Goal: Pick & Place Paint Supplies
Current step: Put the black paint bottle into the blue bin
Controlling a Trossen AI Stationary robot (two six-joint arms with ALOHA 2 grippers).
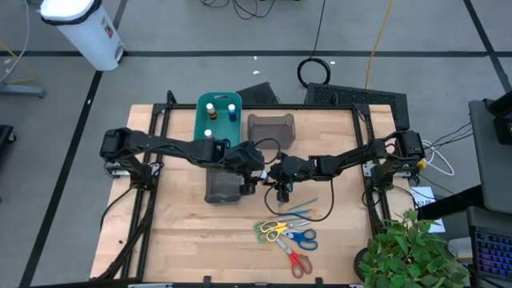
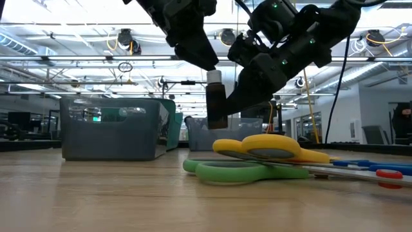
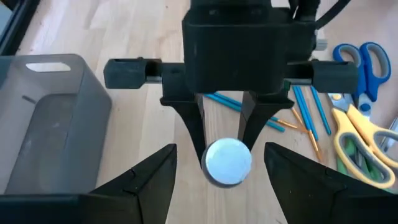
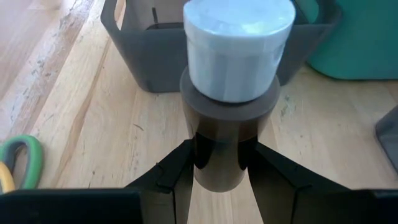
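I need to grab the brown paint bottle's cap end [image 1: 263,175] with my left gripper next, so that I can put the bottle in the teal bin [image 1: 221,126].
A brown paint bottle [image 2: 216,106] with a white cap [image 3: 228,162] hangs upright above the table's middle, with my right gripper [image 4: 217,180] shut on it. My left gripper [image 3: 219,163] is open and faces the right one. Its two fingers stand on either side of the cap with gaps showing. In the low view one left finger [image 2: 205,58] ends just beside the cap. Scissors with green, yellow, blue and red handles [image 1: 286,237] lie flat near the front edge. Thin blue and orange brushes [image 1: 301,210] lie just beyond them. My right gripper pinches the bottle's brown body [image 4: 217,146], below its shoulder, between the two fingers. The fingers come from the table's right side, slanting down, and lie across the bottle. The bottle stays upright, cap up, lifted clear of the table.
A grey bin [image 1: 222,186] stands under my left arm, and a second grey bin [image 1: 270,128] farther back. A teal bin [image 1: 218,116] at the far left holds several white-capped bottles. Bare wood lies at the near left. A potted plant [image 1: 412,248] stands off the near right corner.
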